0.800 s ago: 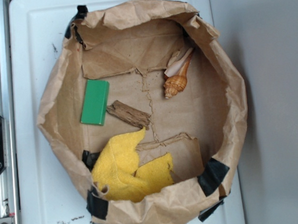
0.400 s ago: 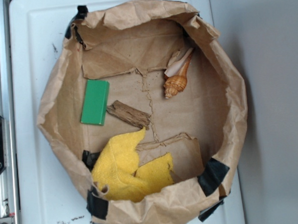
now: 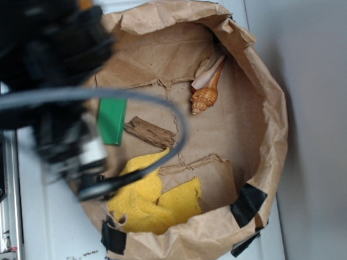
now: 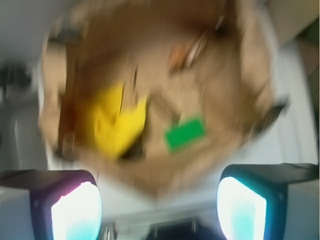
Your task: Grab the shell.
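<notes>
The shell will be collected from the brown paper bag next, so my gripper will grab the shell's wide orange body [image 3: 204, 97].
The shell [image 3: 205, 96] is orange-tan with a pale flared lip and lies inside the brown paper bag [image 3: 273, 130], at its upper right. My arm [image 3: 48, 72] is a dark blur over the bag's upper-left rim, well to the left of the shell and apart from it. In the wrist view my gripper [image 4: 159, 207] is open, its two fingers far apart with nothing between them. That view is blurred and looks down on the bag from above, with the shell [image 4: 187, 50] a faint orange smear near the top.
Inside the bag lie a green block [image 3: 113, 120], partly covered by my arm, a brown wood chunk [image 3: 150, 133] and a yellow cloth [image 3: 148, 195]. Black tape [image 3: 247, 205] patches the rim. The bag stands on a white surface [image 3: 51, 247].
My arm has swept into the exterior view from the left and now covers the bag's upper-left part and some of the green block. The shell and other objects have not moved.
</notes>
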Tool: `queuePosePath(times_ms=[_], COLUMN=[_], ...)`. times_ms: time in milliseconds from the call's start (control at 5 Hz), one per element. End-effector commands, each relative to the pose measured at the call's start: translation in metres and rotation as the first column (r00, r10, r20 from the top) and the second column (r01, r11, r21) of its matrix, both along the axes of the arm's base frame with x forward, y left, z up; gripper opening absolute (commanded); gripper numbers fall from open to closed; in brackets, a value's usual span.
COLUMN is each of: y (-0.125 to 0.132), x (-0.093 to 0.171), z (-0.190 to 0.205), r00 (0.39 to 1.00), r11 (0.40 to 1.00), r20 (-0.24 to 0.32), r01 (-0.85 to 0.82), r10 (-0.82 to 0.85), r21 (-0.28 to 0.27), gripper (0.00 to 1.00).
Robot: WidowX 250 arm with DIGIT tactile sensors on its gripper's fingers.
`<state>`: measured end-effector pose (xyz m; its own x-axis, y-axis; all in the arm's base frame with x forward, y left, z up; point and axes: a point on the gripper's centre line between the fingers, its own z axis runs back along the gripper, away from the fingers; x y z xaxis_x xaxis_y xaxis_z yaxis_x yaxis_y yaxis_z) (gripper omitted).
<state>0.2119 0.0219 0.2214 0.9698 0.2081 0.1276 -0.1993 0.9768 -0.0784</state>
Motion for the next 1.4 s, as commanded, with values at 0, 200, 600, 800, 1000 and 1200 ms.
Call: queuePosePath(times_ms=[0, 200, 600, 800, 1000, 1200], y=[0.027, 0.027, 0.023, 0.011, 0.006, 0.012], x=[0.05, 0.05, 0.064, 0.067, 0.076, 0.081], z=[0.014, 0.014, -0.035, -0.071, -0.105, -0.121], r00=[0.995, 0.995, 0.992, 0.993, 0.991, 0.987], r11=[0.998, 0.998, 0.992, 0.977, 0.971, 0.97], r20=[0.1, 0.1, 0.125, 0.106, 0.07, 0.056], r01=[-0.034, -0.034, -0.014, 0.029, 0.097, 0.134], r10=[0.028, 0.028, -0.002, -0.052, -0.114, -0.148], r21=[0.06, 0.06, 0.129, 0.211, 0.217, 0.205], gripper=[1.0, 1.0, 1.0, 1.0, 1.0, 1.0])
